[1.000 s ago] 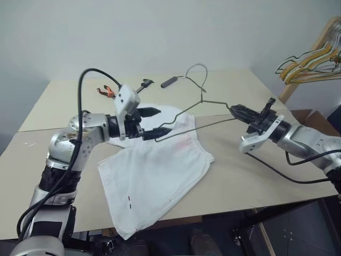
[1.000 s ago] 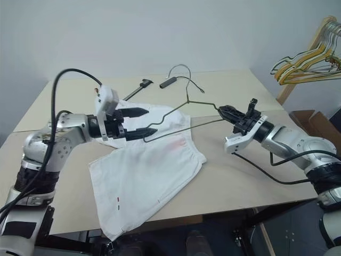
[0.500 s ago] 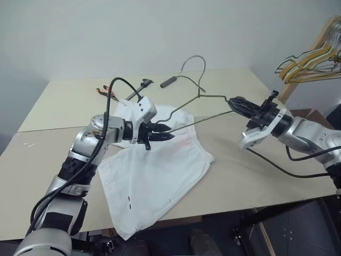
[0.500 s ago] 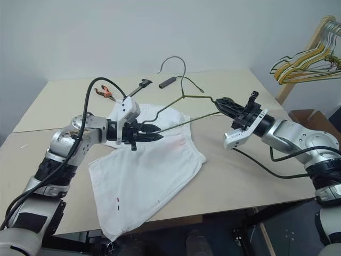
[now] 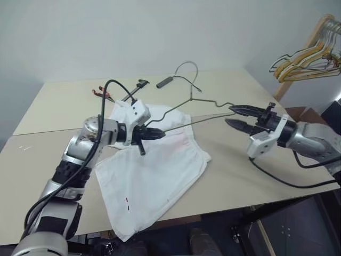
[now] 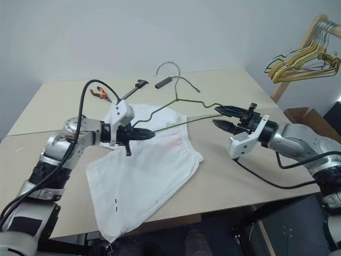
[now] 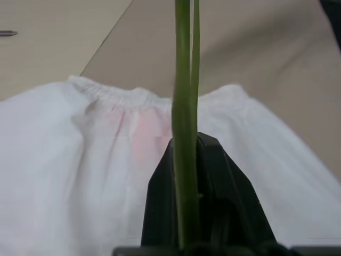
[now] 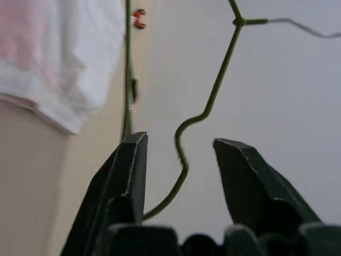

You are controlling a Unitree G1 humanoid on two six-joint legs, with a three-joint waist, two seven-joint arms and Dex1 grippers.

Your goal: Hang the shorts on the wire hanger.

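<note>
My right gripper grabs the wire hanger by its bent corner (image 5: pixel 230 105) next, to hold the hanger steady for the shorts (image 5: pixel 160 170).
The white shorts (image 5: pixel 160 170) lie spread flat on the beige table (image 5: pixel 240 176), waistband toward the right. Above them the wire hanger (image 5: pixel 192 96) is held up off the table, hook pointing up and away. My left gripper (image 5: pixel 160 134) is shut on the hanger's left corner, just over the waistband; the left wrist view has the wire (image 7: pixel 184 106) clamped between the black fingers (image 7: pixel 224 186) over the shorts (image 7: pixel 69 160). My right gripper (image 5: pixel 230 115) stands open around the hanger's right corner, the bent wire (image 8: pixel 181 154) running loose between its fingers (image 8: pixel 128 170).
Orange-handled pliers (image 5: pixel 100 92), a black tool (image 5: pixel 139 85) and a dark stick-like object (image 5: pixel 166 81) lie at the table's far side. A bunch of yellow and wooden hangers (image 5: pixel 306 53) hangs at the upper right. A cardboard box (image 5: pixel 295 113) stands beyond the table's right edge.
My left gripper has shut on the hanger's left corner and dropped toward the shorts. My right gripper has rolled and opened, letting go of the right corner. The camera has shifted slightly.
</note>
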